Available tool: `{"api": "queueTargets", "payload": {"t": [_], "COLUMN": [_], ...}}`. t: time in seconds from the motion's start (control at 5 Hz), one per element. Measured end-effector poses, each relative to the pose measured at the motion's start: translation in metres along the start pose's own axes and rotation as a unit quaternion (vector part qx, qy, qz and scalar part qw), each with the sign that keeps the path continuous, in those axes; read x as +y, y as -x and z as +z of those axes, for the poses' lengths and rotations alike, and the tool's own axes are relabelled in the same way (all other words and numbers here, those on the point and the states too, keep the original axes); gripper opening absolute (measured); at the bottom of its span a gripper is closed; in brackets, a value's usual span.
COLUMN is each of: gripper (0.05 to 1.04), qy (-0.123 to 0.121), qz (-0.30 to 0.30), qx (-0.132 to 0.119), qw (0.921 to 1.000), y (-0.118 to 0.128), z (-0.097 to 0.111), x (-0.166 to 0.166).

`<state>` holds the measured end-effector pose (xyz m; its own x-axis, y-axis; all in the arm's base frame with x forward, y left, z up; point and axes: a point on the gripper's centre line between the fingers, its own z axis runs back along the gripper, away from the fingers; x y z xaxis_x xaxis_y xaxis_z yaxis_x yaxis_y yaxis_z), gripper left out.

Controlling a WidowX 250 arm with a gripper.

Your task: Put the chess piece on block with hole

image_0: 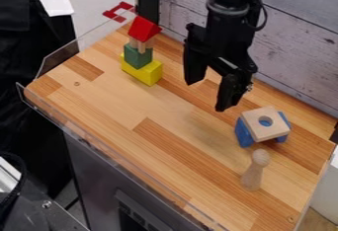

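Note:
I will grab the chess piece [252,174] by its rounded head next, then set it on the block with the hole.
My black gripper [210,91] hangs over the back middle of the wooden table, its two fingers spread wide with nothing between them. To its lower right, a light wooden block with a round hole [256,129] lies across blue supports [243,135]. The pale wooden chess piece [252,174] stands upright on the table in front of that block, a small distance from it. Neither is touched by the gripper.
At the back left stands a stack with a yellow block [149,74], a green block [138,56], small wooden pieces and a red roof [143,28]. A clear rim [76,46] edges the table [112,111]; a plank wall [290,52] rises behind.

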<state>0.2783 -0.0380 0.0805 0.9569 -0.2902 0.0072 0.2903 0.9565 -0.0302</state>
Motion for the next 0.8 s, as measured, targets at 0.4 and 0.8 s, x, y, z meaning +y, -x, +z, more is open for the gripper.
{"api": "queueTargets", "payload": {"t": [0.4, 0.8], "gripper": [1.001, 1.001], "qy": [0.012, 0.016], "qz": [-0.003, -0.021], "qx": [0.018, 0.018], "qw": [0.9998, 0.9995], "y": [0.008, 0.015], "z": [-0.011, -0.003], "x": [-0.009, -0.033]}}
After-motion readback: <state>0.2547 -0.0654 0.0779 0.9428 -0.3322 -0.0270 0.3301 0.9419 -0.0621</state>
